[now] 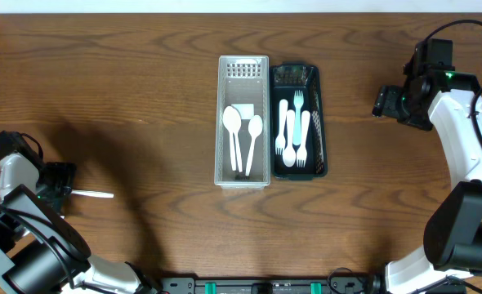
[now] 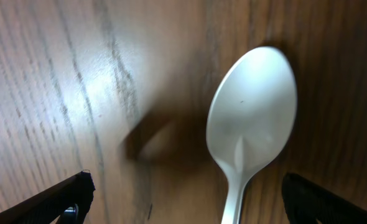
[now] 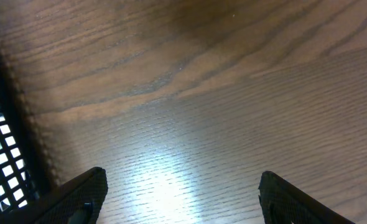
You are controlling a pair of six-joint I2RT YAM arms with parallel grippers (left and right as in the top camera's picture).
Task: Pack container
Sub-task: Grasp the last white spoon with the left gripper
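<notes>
I need to grab the white spoon with my left gripper next, across its handle just below the bowl (image 1: pixel 74 192). Then I can lay the spoon lengthwise in the grey tray (image 1: pixel 243 67).
A white plastic spoon (image 2: pixel 252 118) lies on the wooden table at the far left; in the overhead view it shows as a thin white strip (image 1: pixel 94 194). My left gripper (image 1: pixel 64 186) is open, and in the left wrist view (image 2: pixel 186 186) its fingers stand either side of the spoon's handle without touching it. A grey tray (image 1: pixel 243 67) at the centre holds three white spoons (image 1: pixel 243 135). A black tray (image 1: pixel 319 122) beside it holds two white forks (image 1: pixel 294 131), a teal fork and a white spoon. My right gripper (image 1: pixel 380 102) is open and empty over bare table (image 3: pixel 183 180), to the right of the black tray.
The black tray's mesh wall (image 3: pixel 0 146) shows at the left edge of the right wrist view. The table's front edge carries a black rail (image 1: pixel 265 286). Wood surface lies between the left spoon and the trays.
</notes>
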